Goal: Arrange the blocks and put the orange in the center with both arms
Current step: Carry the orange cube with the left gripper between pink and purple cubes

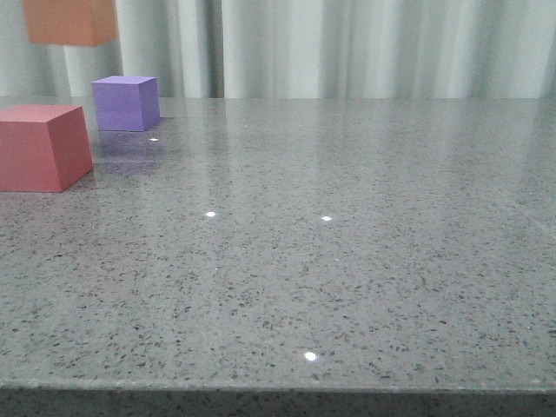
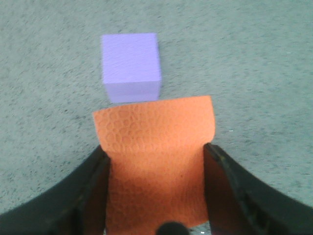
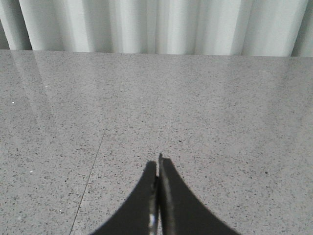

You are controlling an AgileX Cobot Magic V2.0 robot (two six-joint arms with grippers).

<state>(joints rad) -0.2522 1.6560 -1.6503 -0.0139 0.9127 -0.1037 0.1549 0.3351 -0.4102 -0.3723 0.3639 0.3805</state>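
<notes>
The orange cube hangs high above the table beside the purple cube, so my left gripper should keep holding it and lower it about 10 cm first, before letting go.
The orange cube (image 1: 69,21) hangs in the air at the top left of the front view, above the table. In the left wrist view my left gripper (image 2: 155,152) is shut on the orange cube (image 2: 155,142), its two dark fingers (image 2: 90,186) pressing its sides. The purple cube (image 2: 130,64) lies on the table beyond and below it. In the front view the purple cube (image 1: 126,102) sits at the far left and the red-pink cube (image 1: 42,146) nearer, at the left edge. My right gripper (image 3: 157,164) is shut and empty above bare table.
The grey speckled table (image 1: 330,261) has its front edge near the bottom of the front view. Pale curtains (image 1: 347,43) hang behind its far edge. A thin seam (image 3: 90,178) runs across the table in the right wrist view.
</notes>
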